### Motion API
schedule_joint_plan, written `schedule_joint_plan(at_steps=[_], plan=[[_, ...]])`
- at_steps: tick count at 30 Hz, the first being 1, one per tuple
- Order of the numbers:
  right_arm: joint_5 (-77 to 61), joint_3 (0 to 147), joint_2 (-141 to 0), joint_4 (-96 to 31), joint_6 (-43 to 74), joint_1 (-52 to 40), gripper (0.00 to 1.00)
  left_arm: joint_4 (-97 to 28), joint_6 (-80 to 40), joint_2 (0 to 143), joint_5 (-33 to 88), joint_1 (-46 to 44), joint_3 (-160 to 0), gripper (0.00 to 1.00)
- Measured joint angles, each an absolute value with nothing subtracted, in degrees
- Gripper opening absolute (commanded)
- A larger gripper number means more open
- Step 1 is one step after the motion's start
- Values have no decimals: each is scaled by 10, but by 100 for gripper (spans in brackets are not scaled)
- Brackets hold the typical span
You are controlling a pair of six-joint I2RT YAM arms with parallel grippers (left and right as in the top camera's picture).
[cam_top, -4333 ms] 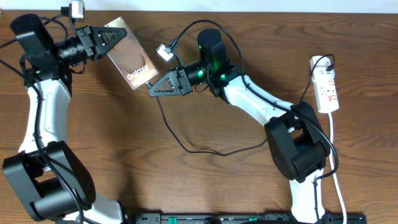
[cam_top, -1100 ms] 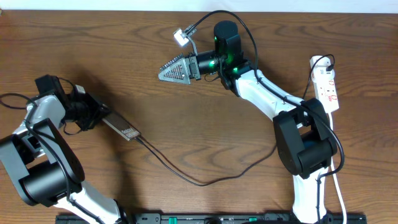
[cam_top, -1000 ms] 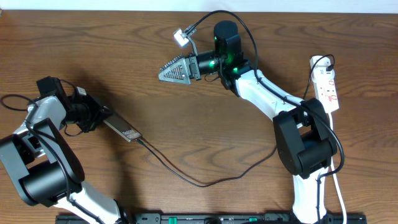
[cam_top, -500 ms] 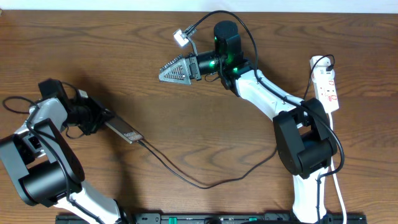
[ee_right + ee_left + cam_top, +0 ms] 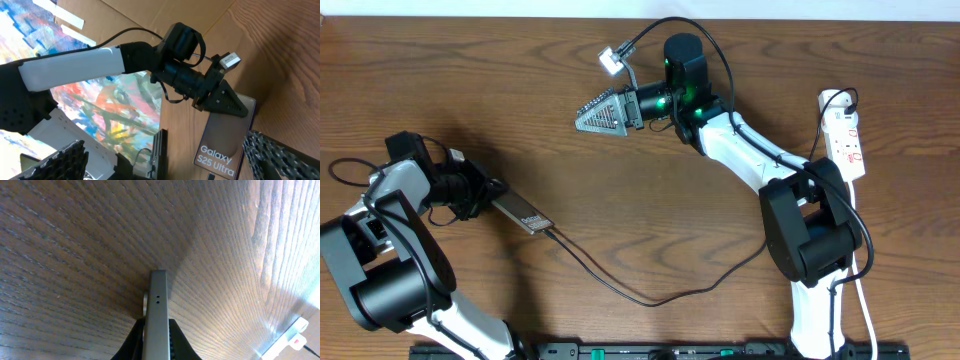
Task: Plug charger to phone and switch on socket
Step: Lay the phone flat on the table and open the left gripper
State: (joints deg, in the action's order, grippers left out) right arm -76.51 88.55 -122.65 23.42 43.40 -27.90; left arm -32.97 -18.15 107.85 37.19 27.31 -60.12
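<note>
The phone's lower end meets its shadow on the tabletop, so it is time for my left gripper to open. The phone would rest there if I opened now.
The phone (image 5: 525, 215) is tilted, screen up, low over the table at the left, with my left gripper (image 5: 492, 192) shut on its upper end. In the left wrist view its thin grey edge (image 5: 158, 305) runs up between the dark jaws. The right wrist view shows its screen (image 5: 226, 132) reading "Galaxy S25 Ultra", held by the left gripper (image 5: 220, 102). The charger (image 5: 640, 296) is plugged into the phone's lower end and loops right across the table. My right gripper (image 5: 603, 113) hangs open and empty at the upper middle. The socket (image 5: 845, 135) lies at the far right.
The charger's loop crosses the table's front middle and runs under my right arm (image 5: 750, 160). A white cord (image 5: 860, 270) trails from the socket down the right side. A black rail (image 5: 650, 351) lines the front edge.
The left gripper has carried the phone from the upper left down to the lower left and is still drifting slightly down. The right gripper pulled away from the phone and now holds still.
</note>
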Motion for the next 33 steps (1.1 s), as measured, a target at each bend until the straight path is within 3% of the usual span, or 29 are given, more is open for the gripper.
schedule_joint_plan(at_steps=[3,13,16,33], plan=[[-765,886,-1227,234,434,-279,99,-329,-180,1079,371,273,-601,15],[-765,885,-1227,234,434,-279,99,-329,-181,1079,369,273,-601,17],[-766,886,-1227,234,434,-279,99,-329,-181,1079,369,273,-601,24],[-767,886,-1227,234,434,-279,99,-334,-181,1079,370,273,-601,25]])
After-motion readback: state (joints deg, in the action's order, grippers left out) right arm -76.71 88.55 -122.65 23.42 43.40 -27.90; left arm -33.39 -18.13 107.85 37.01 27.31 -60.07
